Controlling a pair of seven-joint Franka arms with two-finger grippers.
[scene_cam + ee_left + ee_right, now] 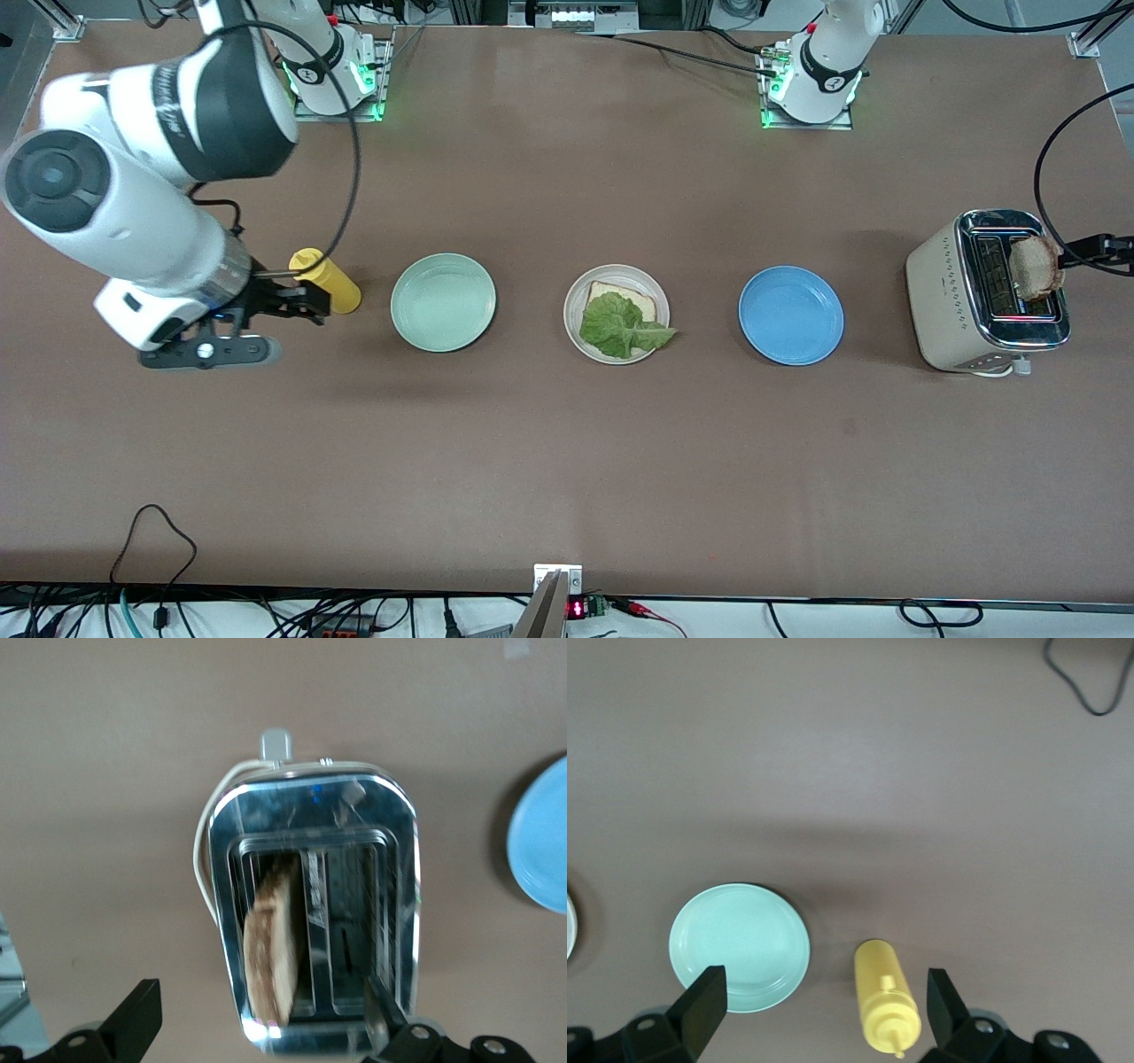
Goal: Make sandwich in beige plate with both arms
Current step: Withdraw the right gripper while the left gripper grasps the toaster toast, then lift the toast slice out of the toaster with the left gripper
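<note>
The left gripper takes hold of the slice by its exposed top edge [1050, 264] next, since the toaster slot closes around the lower part of the bread slice.
The beige plate [576, 297] sits mid-table and holds one bread slice [642, 306] with a ruffled green lettuce leaf [616, 326] lying on it. A second bread slice [1036, 266] [270, 948] stands up out of one slot of the toaster [952, 292] [399, 850]. My left gripper [1076, 251] [261, 1005] hangs open over the toaster, holding nothing and clear of the slice. Toward the right arm's end of the table, my right gripper [297, 303] [824, 997] is open and empty above a yellow squeeze bottle [330, 279] [884, 992].
A mint-green plate [443, 301] [740, 943] lies empty between the yellow bottle and the beige plate. A blue plate [790, 315] [542, 842], also empty, lies between the beige plate and the toaster. A black cable [1050, 151] runs above the toaster.
</note>
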